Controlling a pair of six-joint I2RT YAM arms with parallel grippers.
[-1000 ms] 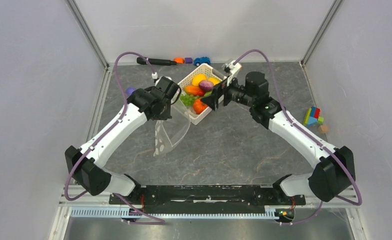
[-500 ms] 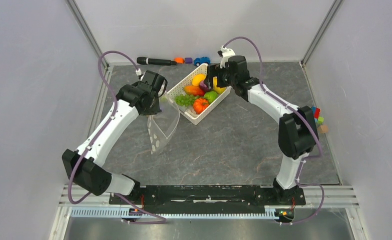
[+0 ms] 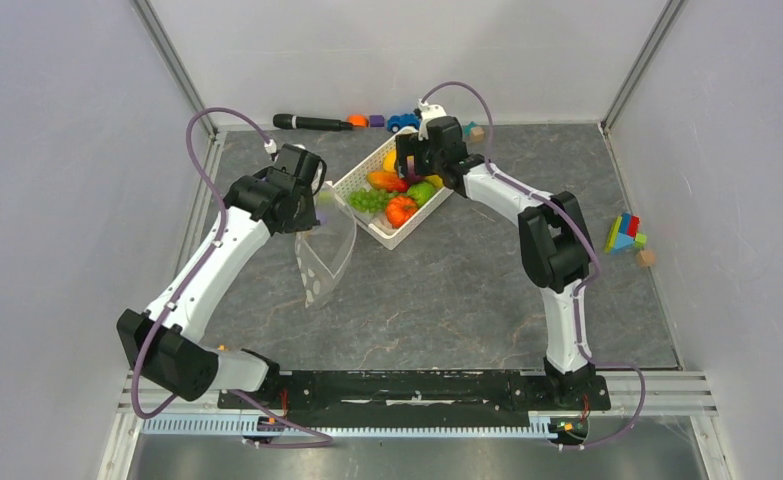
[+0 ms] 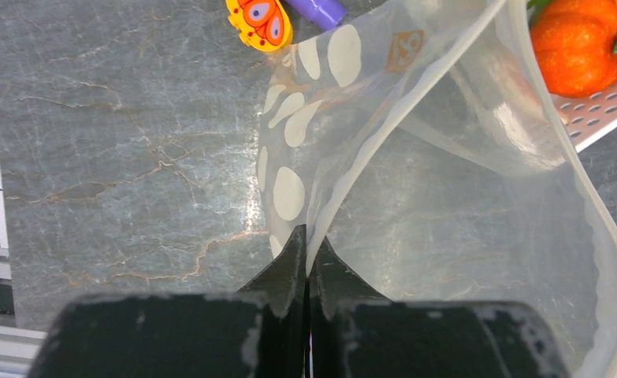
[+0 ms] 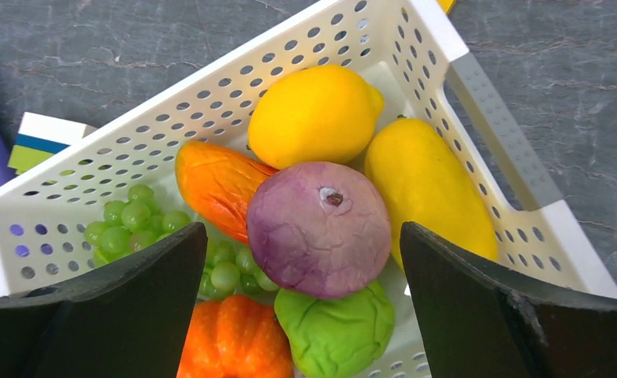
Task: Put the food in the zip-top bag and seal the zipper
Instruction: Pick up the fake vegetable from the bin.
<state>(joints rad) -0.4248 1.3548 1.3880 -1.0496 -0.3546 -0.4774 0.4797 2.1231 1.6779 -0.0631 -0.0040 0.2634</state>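
Observation:
My fingers are above the purple piece [image 5: 319,229] in the right wrist view and would miss now. My right gripper should lower, then close.
The food lies in a white lattice basket [image 3: 372,226] [image 5: 478,87]: a yellow lemon [image 5: 314,115], a yellow mango [image 5: 431,189], an orange piece [image 5: 218,183], a purple round piece [image 5: 319,228], green grapes [image 5: 135,220], a green piece [image 5: 336,331] and an orange pumpkin [image 5: 230,339] [image 4: 585,47]. My right gripper [image 5: 301,260] [image 3: 414,160] is open above the basket, its jaws either side of the purple piece. My left gripper [image 4: 306,240] [image 3: 302,205] is shut on the edge of the clear dotted zip-top bag [image 4: 447,157] [image 3: 324,258], which hangs open beside the basket.
A black microphone [image 3: 312,123], small toys and a blue toy car [image 3: 403,121] lie along the back wall. Coloured blocks [image 3: 625,234] sit at the right. A yellow toy [image 4: 259,22] and a purple piece [image 4: 317,9] lie on the table left of the bag.
My right arm swung back and left, bringing its gripper over the basket's far end. My left arm moved slightly back and left with the bag.

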